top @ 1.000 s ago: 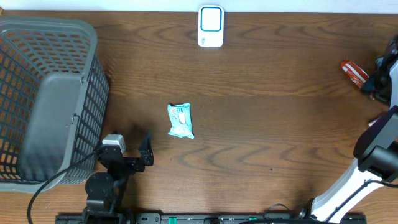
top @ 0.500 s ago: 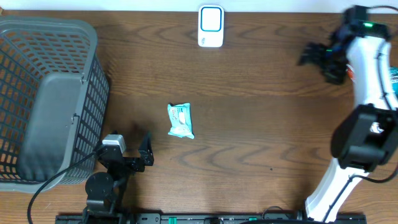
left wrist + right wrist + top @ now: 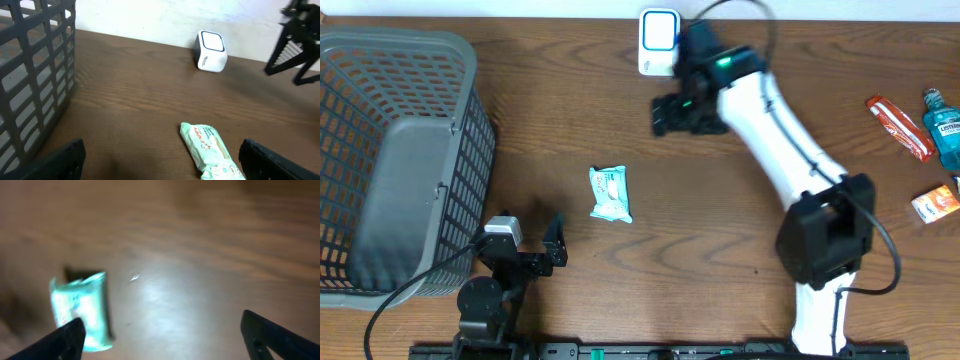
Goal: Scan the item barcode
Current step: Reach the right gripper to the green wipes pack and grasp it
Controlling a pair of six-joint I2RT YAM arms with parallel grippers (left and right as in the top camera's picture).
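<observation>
The robot's right gripper should next take hold of the pale green packet [image 3: 610, 193] [image 3: 80, 309] around its middle. The packet's wrapper will then bunch up between the fingers, with its printed end sticking out past them.
The item, a pale green packet [image 3: 610, 193], lies flat on the brown table, left of centre. In the left wrist view the packet [image 3: 210, 152] is just inside the right fingertip. A white scanner [image 3: 659, 42] with a blue face stands at the back edge; the left wrist view shows the scanner [image 3: 211, 51] too. My right gripper [image 3: 672, 113] hovers open beside and just in front of the scanner, empty. Its own blurred view shows the packet [image 3: 80, 309] ahead by the left finger of the right gripper [image 3: 162, 336]. My left gripper [image 3: 532, 228] rests open near the front, left of the packet.
A tall grey mesh basket [image 3: 470, 60] fills the left side, and its wall [image 3: 35, 75] is close to my left gripper [image 3: 161, 152]. A red tube [image 3: 898, 115], a blue bottle [image 3: 942, 125] and a small orange box [image 3: 935, 205] lie at the far right.
My right arm has swung from the far right edge across the back of the table to beside the scanner. The left arm and the packet have not moved.
</observation>
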